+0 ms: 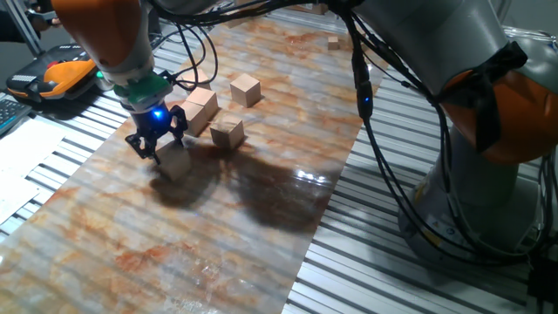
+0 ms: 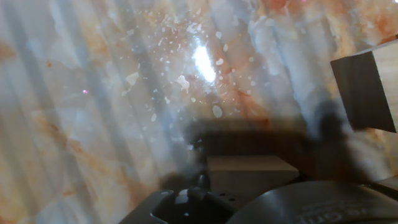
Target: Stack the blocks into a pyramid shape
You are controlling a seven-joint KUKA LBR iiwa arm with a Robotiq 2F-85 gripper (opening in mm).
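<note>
I need to build the pyramid's base row (image 1: 200, 112), so my gripper will set the tan wooden block it holds down at the near end of the row next.
My gripper (image 1: 159, 146) hangs low over the left part of the marbled board, its fingers partly closed on a block. This tan block (image 1: 175, 163) is between its tips, a little toward the front; the hand view shows this block (image 2: 249, 175) close in at bottom centre. Just behind stand two blocks touching each other (image 1: 200, 110). A single block (image 1: 227, 133) sits to their right and another block (image 1: 246, 89) farther back. The hand view shows one neighbouring block (image 2: 372, 87) at its right edge. Nothing is stacked.
Small wooden pieces (image 1: 334, 42) lie at the far end of the board. The board's right edge (image 1: 327, 205) drops to a slatted metal table. The arm's base and cables (image 1: 471, 131) fill the right side. An orange device (image 1: 65, 74) lies at the far left.
</note>
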